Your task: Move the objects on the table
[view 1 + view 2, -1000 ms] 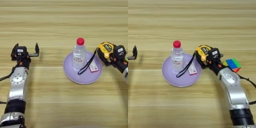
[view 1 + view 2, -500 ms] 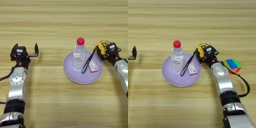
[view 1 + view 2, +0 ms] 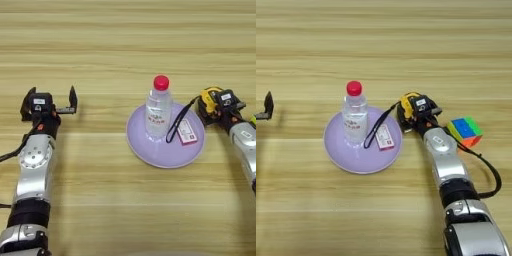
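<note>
The tape measure (image 3: 208,99) sits low over the table beside the plate's rim and would lie there, so my right gripper releases it now.
A clear water bottle (image 3: 159,114) with a red cap stands upright on a purple plate (image 3: 150,150) in the middle of the table (image 3: 125,40). My right gripper (image 3: 416,108) is shut on the yellow-and-black tape measure (image 3: 407,102) just outside the plate's right rim. The tape's black strap (image 3: 376,131) trails onto the plate and ends by a small red-and-white box (image 3: 384,137). A puzzle cube (image 3: 465,131) lies to the right of my right forearm. My left gripper (image 3: 51,98) is parked far left, open, with nothing between its fingers.
My right forearm (image 3: 445,160) reaches up from the bottom edge between the plate and the cube. A black cable (image 3: 491,175) loops beside it. Bare wood lies behind the plate and between the plate and the left arm.
My right forearm has swung a little to the left while its gripper stays with the tape measure at the plate's right rim. The left arm, bottle and cube have not moved.
</note>
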Robot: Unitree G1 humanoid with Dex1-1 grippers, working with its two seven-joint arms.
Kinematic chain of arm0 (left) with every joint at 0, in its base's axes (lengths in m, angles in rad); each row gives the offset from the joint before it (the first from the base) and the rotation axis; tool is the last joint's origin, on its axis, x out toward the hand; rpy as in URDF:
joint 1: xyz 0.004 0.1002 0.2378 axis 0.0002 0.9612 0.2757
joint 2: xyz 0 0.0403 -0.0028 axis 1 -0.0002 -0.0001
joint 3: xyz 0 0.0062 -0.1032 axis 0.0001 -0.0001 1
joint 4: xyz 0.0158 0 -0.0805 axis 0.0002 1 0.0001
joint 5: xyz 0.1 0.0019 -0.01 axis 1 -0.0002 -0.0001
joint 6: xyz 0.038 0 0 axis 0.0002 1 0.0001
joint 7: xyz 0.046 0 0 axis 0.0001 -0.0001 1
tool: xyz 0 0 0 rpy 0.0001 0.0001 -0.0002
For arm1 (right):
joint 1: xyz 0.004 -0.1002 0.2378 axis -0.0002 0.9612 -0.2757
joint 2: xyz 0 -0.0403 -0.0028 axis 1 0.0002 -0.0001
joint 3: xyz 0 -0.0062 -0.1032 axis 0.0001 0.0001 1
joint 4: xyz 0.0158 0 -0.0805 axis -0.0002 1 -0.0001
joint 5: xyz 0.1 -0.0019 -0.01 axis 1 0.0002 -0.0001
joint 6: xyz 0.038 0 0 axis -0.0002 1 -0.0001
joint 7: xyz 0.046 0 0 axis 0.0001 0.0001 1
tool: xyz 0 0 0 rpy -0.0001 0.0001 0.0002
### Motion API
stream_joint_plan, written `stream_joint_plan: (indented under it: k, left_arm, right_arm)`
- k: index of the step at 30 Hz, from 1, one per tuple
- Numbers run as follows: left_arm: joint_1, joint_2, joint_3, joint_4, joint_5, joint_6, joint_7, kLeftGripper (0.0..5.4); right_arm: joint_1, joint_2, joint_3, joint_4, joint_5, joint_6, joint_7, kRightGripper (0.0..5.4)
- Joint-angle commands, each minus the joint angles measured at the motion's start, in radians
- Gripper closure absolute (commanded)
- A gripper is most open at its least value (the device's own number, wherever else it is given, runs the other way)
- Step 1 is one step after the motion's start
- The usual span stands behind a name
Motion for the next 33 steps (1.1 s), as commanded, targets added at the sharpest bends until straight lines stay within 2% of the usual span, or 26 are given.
stream_joint_plan:
  k: [1,5,6,17,26,33]
  left_arm:
    - [0.005,0.008,0.003,-0.003,-0.001,0.001,-0.004,0.0]
    - [0.005,0.008,0.003,-0.004,-0.001,0.002,-0.005,0.0]
    - [0.005,0.008,0.002,-0.004,-0.001,0.002,-0.005,0.0]
    - [0.006,0.008,0.003,-0.003,-0.001,0.0,-0.006,0.0]
    - [0.006,0.007,0.003,-0.003,-0.001,0.0,-0.005,0.0]
    - [0.007,0.007,0.003,-0.007,-0.001,0.001,-0.004,0.0]
  right_arm:
    - [0.003,0.0,-0.005,0.0,0.002,0.006,0.001,1.27]
    - [0.008,0.003,-0.005,0.002,0.006,0.012,0.006,1.27]
    - [0.01,0.003,-0.006,0.002,0.007,0.012,0.007,0.99]
    - [0.029,0.007,-0.012,-0.035,0.021,0.007,0.01,0.03]
    - [0.045,0.001,-0.021,-0.105,0.022,0.007,0.0,0.03]
    - [0.089,-0.011,-0.035,-0.239,0.03,0.009,0.004,0.03]
